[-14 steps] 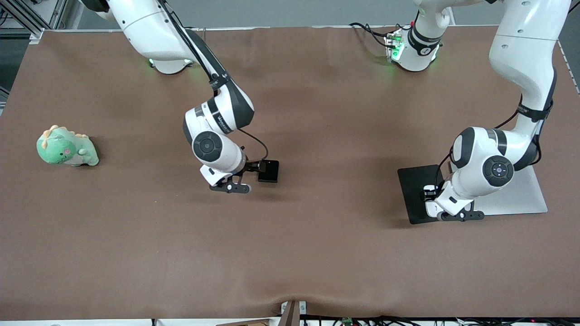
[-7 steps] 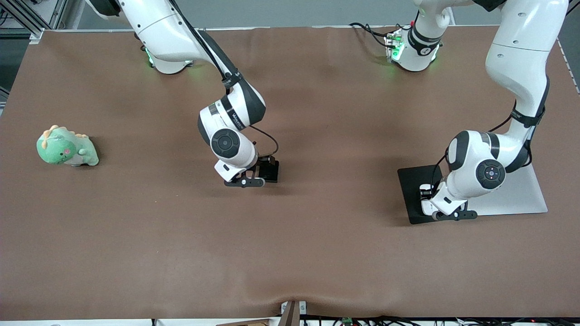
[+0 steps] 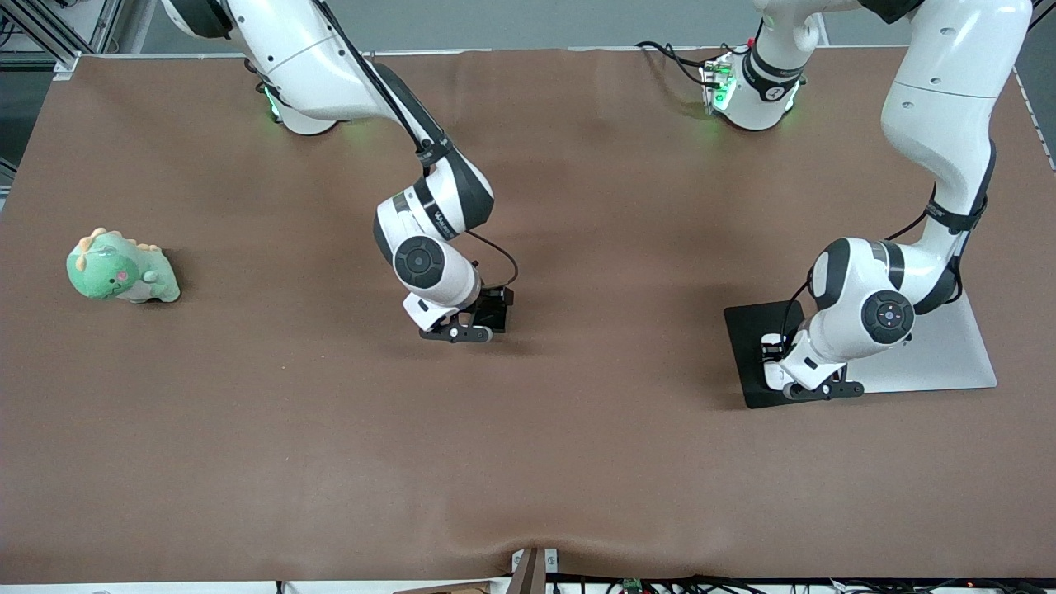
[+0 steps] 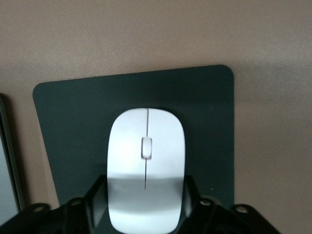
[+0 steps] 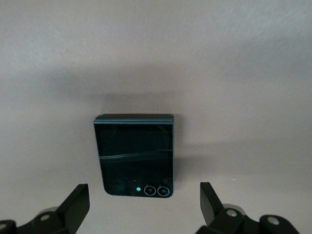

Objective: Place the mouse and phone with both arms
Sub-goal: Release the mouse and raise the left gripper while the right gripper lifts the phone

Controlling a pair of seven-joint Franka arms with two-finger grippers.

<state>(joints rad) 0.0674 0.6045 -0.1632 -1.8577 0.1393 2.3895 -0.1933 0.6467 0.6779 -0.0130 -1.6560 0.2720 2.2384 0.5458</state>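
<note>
The phone's near edge (image 5: 134, 193) is still out of reach of my right gripper's fingers, so they would miss if they closed now. My right gripper should move down about 4 cm first, then close on the phone.
The white mouse (image 4: 146, 165) sits between the fingers of my left gripper (image 4: 145, 202), which is shut on it low over a dark-grey pad (image 4: 204, 107). In the front view my left gripper (image 3: 774, 367) is over the pad's (image 3: 755, 330) part nearer the camera, and a bit of the mouse (image 3: 771, 378) shows below it. The black phone (image 5: 134, 155) lies flat on the brown table, lenses toward my right gripper (image 5: 144, 207), which is open and empty just short of it. In the front view my right gripper (image 3: 477, 320) hangs low beside the phone (image 3: 497, 310) at mid-table.
A closed silver laptop (image 3: 949, 359) lies beside the pad toward the left arm's end; its edge shows in the left wrist view (image 4: 6, 170). A green dinosaur plush (image 3: 121, 268) sits toward the right arm's end of the table.
My right gripper has moved toward the phone and now stands right at it. My left gripper has shifted a little with the mouse over the pad.
</note>
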